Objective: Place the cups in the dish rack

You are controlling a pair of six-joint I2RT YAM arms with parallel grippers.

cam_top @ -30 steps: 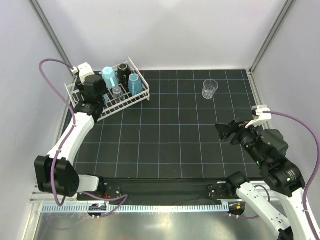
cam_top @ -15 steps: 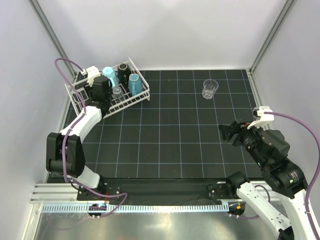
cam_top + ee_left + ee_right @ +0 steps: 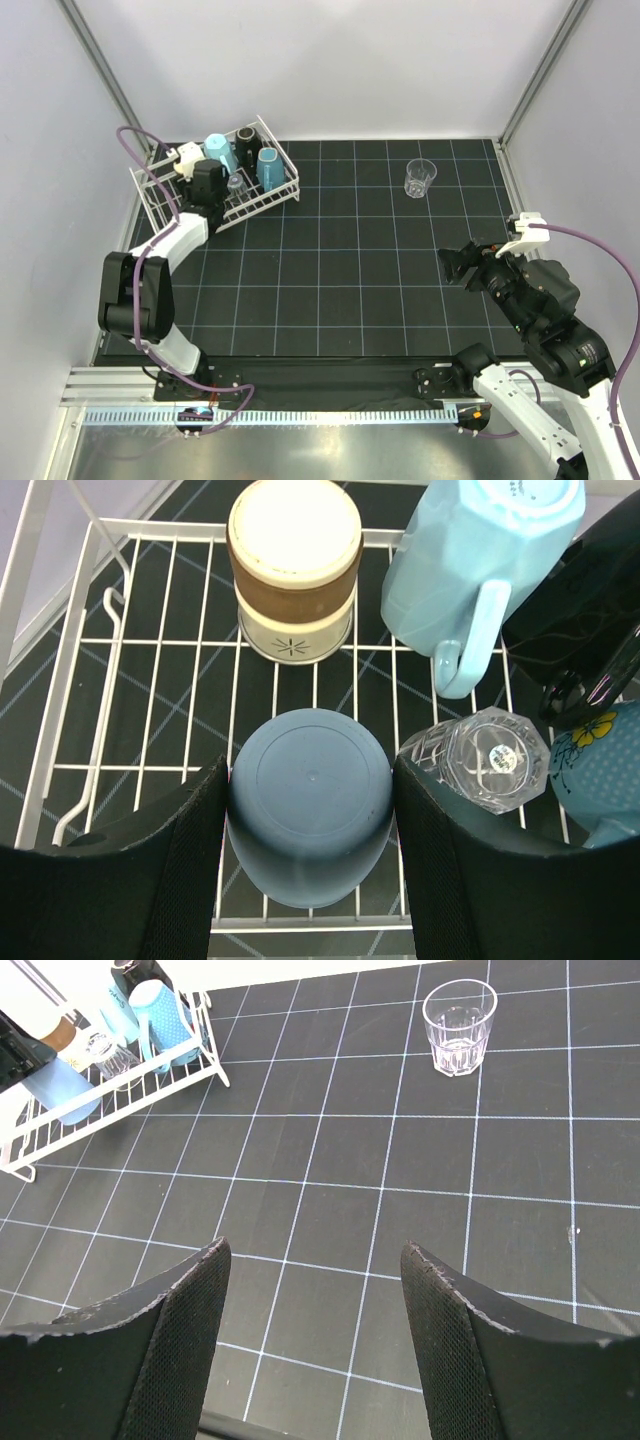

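My left gripper holds the tumbler bottom-up over open wires, inside the rack's near bar. My left gripper needs to release the tumbler now, as it would land in the rack (image 3: 285,160).
In the left wrist view my left gripper (image 3: 310,810) is shut on a light blue tumbler (image 3: 310,795), held bottom-up over the white wire dish rack (image 3: 100,770). Around it in the rack stand a brown cup (image 3: 295,565), a light blue mug (image 3: 480,560), an upturned clear glass (image 3: 485,760), a black mug (image 3: 590,610) and a second blue mug (image 3: 605,775). From above, the left gripper (image 3: 205,185) hides the tumbler inside the rack (image 3: 285,160). Another clear glass (image 3: 420,178) stands upright on the mat at the back right. My right gripper (image 3: 455,265) hovers open and empty, far short of that glass (image 3: 459,1027).
The black gridded mat (image 3: 340,270) covers the table. White walls and metal posts close in the back and sides. The rack (image 3: 120,1100) sits at the back left corner, seen at the right wrist view's upper left.
The left arm's elbow swung inward towards the rack while its gripper shifted slightly right and settled over the rack with the tumbler. The right arm barely moved.
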